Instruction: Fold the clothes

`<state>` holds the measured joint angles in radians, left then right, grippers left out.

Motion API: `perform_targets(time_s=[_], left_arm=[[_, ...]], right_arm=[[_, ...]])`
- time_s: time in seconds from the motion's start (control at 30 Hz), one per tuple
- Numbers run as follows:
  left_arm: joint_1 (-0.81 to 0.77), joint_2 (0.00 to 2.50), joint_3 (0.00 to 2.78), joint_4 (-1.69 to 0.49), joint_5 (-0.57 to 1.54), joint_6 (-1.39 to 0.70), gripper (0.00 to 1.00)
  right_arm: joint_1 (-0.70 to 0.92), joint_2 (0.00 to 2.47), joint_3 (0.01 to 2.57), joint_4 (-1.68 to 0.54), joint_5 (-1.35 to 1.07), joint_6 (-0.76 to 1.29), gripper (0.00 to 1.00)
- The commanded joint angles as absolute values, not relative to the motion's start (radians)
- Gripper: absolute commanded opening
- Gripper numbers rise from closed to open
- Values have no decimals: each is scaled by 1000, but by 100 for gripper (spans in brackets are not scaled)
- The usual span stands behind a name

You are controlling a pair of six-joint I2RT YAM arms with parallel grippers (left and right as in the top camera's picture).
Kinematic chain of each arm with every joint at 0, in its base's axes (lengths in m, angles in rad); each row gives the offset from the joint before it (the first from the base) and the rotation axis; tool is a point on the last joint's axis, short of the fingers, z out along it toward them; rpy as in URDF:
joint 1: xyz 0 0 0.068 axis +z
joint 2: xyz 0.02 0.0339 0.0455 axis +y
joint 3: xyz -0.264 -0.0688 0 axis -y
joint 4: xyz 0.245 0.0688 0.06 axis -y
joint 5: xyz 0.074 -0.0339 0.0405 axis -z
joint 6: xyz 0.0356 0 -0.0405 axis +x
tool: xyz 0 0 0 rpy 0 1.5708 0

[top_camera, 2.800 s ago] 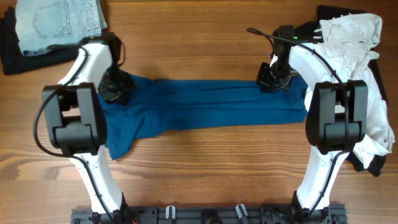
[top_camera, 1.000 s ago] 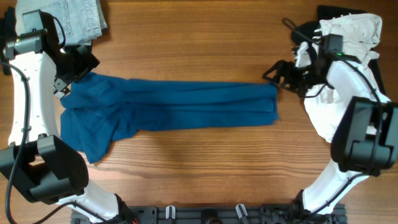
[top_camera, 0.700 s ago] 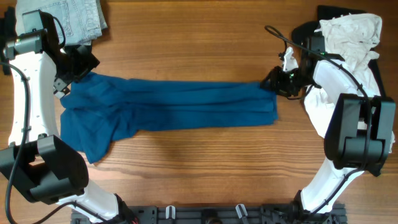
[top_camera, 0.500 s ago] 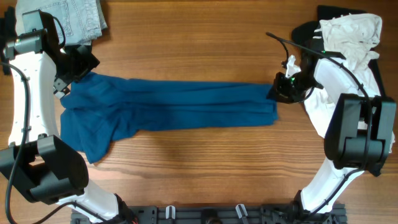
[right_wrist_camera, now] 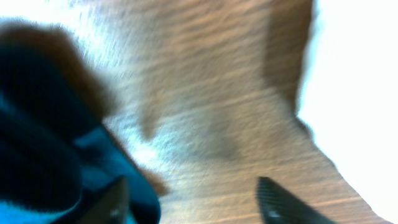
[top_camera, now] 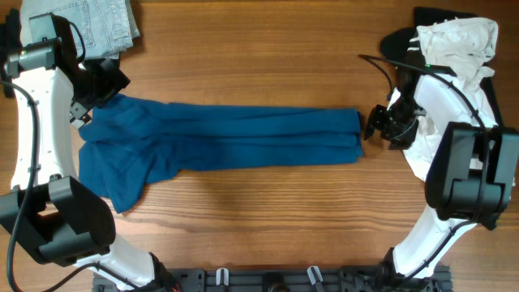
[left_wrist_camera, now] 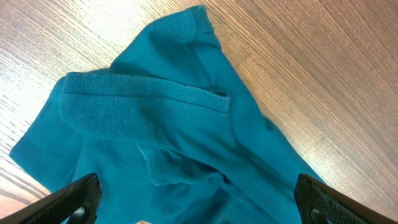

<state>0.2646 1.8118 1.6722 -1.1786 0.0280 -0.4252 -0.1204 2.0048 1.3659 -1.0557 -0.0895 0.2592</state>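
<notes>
My right gripper should next grab the long piece of cloth of the T-shirt (top_camera: 227, 142) by its short end edge, to fold the T-shirt inward.
The clothes, a dark blue T-shirt (top_camera: 227, 142), lie stretched in a long band across the table, with one sleeve hanging toward the front left. My left gripper (top_camera: 96, 96) hovers over the shirt's upper left corner, open wide. In the left wrist view its fingers (left_wrist_camera: 78, 199) straddle rumpled blue cloth (left_wrist_camera: 161, 124) with a ribbed hem, and nothing is gripped. My right gripper (top_camera: 373, 126) sits just off the shirt's right edge, open. The blurred right wrist view shows the shirt's edge (right_wrist_camera: 43, 155) by its left finger (right_wrist_camera: 115, 199), with bare wood between the fingers.
Pale blue denim (top_camera: 81, 24) lies on a black cloth (top_camera: 16, 73) at the back left. A crumpled white garment (top_camera: 462, 49) is heaped at the right, close behind my right arm. Both arm bases stand at the front edge.
My right gripper slid down along the shirt's right edge from its upper corner, pinched shut briefly, then opened and drew slightly right off the cloth. The left arm rose and its gripper opened wide.
</notes>
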Motion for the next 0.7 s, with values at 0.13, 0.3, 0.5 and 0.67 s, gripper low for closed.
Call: perform_targets(time_s=[0.13,0.3,0.5,0.67], left_arm=[[264,1801,1688,-1185,36,-424,100],[264,1801,1688,-1185,36,-423,100],[264,1801,1687,-1185,37,-423,100],[264,1801,1687,-1183,37,-424,100]], right_arm=[[-265,2010,1380,-948,-579,-97,100],[-270,2011,1310,-888,-738,-183,100],[-262,2011,1196,-782,-664,-38,100],[-235,2011,1128,-752,-666,15,100]])
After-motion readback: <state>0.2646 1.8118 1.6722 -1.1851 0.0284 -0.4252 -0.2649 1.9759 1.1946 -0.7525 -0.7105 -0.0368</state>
